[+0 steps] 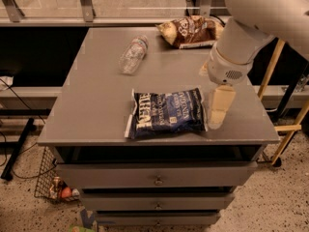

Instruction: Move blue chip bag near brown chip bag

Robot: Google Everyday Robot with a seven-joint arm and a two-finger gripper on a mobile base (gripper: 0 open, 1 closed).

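My gripper pinches the blue chip bag (pixel 167 112) by its crimped end edge (pixel 202 110) next, since the bag lies flat and wide.
The blue chip bag (pixel 167 112) lies flat near the front edge of the grey table (pixel 96 105), dark navy with white lettering. The brown chip bag (pixel 189 31) lies crinkled at the table's back right. My gripper (pixel 217 114) hangs from the white arm just right of the blue bag, pointing down toward the table, close beside the bag's right end. It holds nothing that I can see.
A clear plastic bottle (pixel 133 55) lies on its side at the back left of the table. Drawers (pixel 157 180) sit below the front edge. A wire basket (pixel 53 182) stands on the floor at left. A wooden stand (pixel 285 124) is at right.
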